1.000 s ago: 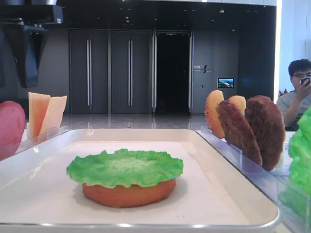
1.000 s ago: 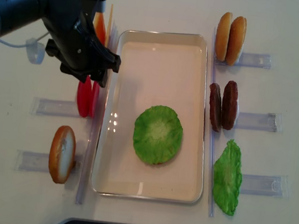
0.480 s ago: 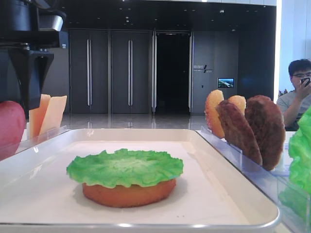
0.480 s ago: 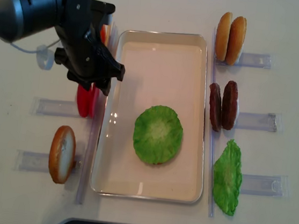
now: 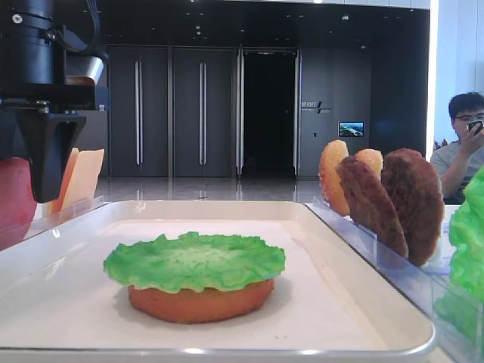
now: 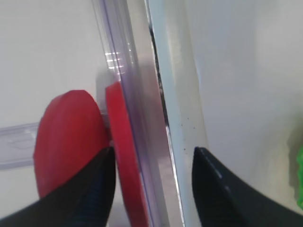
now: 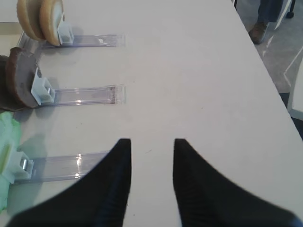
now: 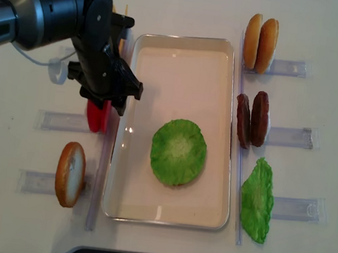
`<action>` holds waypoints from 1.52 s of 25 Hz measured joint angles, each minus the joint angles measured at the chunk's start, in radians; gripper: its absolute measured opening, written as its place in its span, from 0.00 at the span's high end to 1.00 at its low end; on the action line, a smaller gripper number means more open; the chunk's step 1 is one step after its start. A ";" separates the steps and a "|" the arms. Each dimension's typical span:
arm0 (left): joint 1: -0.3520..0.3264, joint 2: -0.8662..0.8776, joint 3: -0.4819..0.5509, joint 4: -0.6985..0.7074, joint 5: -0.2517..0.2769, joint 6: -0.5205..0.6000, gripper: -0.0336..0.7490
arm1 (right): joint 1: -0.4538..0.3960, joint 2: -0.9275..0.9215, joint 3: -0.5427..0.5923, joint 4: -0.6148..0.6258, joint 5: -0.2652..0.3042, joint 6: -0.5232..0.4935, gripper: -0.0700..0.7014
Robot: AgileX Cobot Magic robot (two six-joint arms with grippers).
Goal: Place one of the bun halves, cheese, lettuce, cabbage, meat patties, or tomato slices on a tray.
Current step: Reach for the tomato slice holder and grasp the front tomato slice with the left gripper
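My left gripper picks up the inner slice (image 6: 124, 161) by its upper edge next, since the tomato slices stand on edge with a gap between them.
The white tray (image 8: 165, 213) holds a bun half (image 5: 200, 304) with a green lettuce leaf (image 8: 178, 152) lying on it. Two red tomato slices (image 8: 97, 117) stand on edge in a rack just left of the tray. My left gripper (image 6: 153, 151) hangs open over them. One finger sits between the two slices (image 6: 66, 137), the other over the tray's rim (image 6: 180, 142), so the inner slice (image 6: 124, 161) and the rack wall lie between the fingers. My right gripper (image 7: 151, 146) is open above bare table, right of the racks, holding nothing.
Upright in clear racks stand two bun halves (image 8: 260, 35), two meat patties (image 8: 251, 119) and a lettuce leaf (image 8: 256, 199) right of the tray, another bun half (image 8: 69, 174) at front left. Cheese slices (image 5: 83, 178) stand behind the left arm. The table edge (image 7: 265, 71) runs far right.
The left arm has shifted right and toward the front, and its gripper has come down from above the cheese to straddle the inner tomato slice. The tray's contents have not moved.
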 joint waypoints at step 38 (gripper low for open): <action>0.000 0.006 -0.003 0.025 0.029 0.013 0.90 | 0.000 0.000 0.000 0.000 0.000 0.000 0.59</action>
